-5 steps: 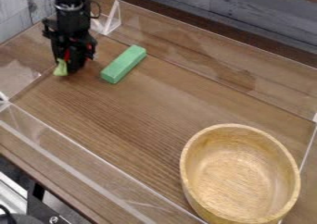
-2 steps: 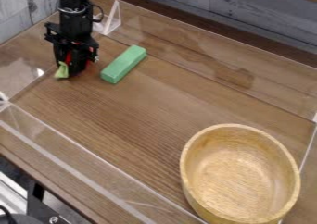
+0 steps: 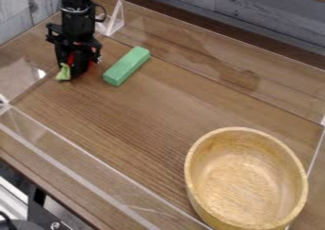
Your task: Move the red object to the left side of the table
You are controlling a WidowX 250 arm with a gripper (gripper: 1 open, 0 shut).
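My gripper opens next, since the red object's lower edge sits at the wood and the object would rest on the tabletop.
At the table's (image 3: 152, 120) far left, my black gripper (image 3: 72, 67) points straight down and stands low over the wood. Its fingers are shut on the small red object (image 3: 76, 56), which shows as a glossy red patch between them. A light green stem end pokes out at the lower left of the fingers. Most of the red object is hidden by the gripper.
A flat green rectangular block (image 3: 125, 66) lies just right of the gripper. A round wooden bowl (image 3: 246, 182) sits at the near right corner. Low clear acrylic walls (image 3: 76, 167) edge the tabletop, and a clear bracket (image 3: 114, 20) stands at the back.
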